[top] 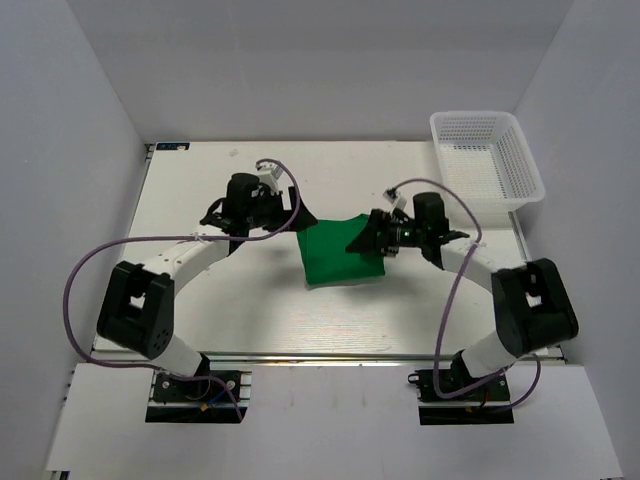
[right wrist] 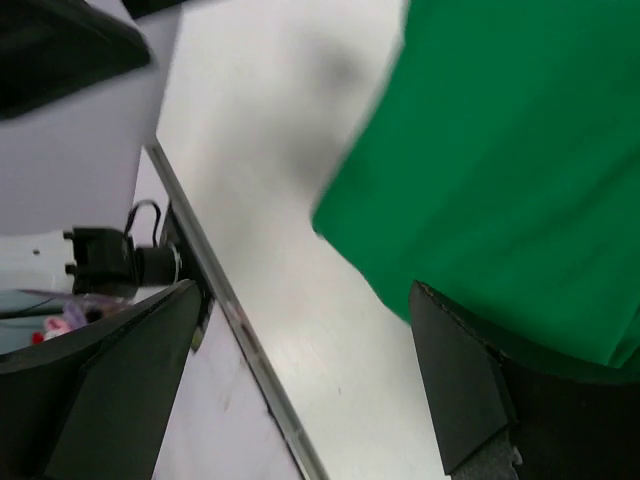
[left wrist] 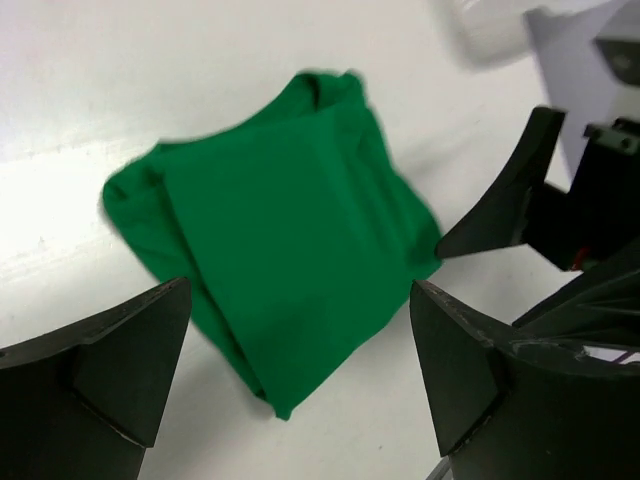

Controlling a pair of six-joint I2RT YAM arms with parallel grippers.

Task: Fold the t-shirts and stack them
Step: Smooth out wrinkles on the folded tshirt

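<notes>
My left gripper should next grab the folded green t-shirt's side edge facing it, layers together, to move it for stacking.
The bright green t-shirt (top: 338, 254) lies folded into a small square packet in the middle of the table. It also shows in the left wrist view (left wrist: 285, 235) and in the right wrist view (right wrist: 520, 160). My left gripper (top: 300, 222) is open and empty, hovering just off the packet's upper left corner. My right gripper (top: 366, 243) is open and empty, over the packet's right edge. In the left wrist view the right gripper's fingers (left wrist: 505, 195) sit at the packet's right corner.
A white mesh basket (top: 487, 157) stands at the back right corner. The table's near edge rail (right wrist: 235, 320) shows in the right wrist view. Grey walls surround the table on three sides.
</notes>
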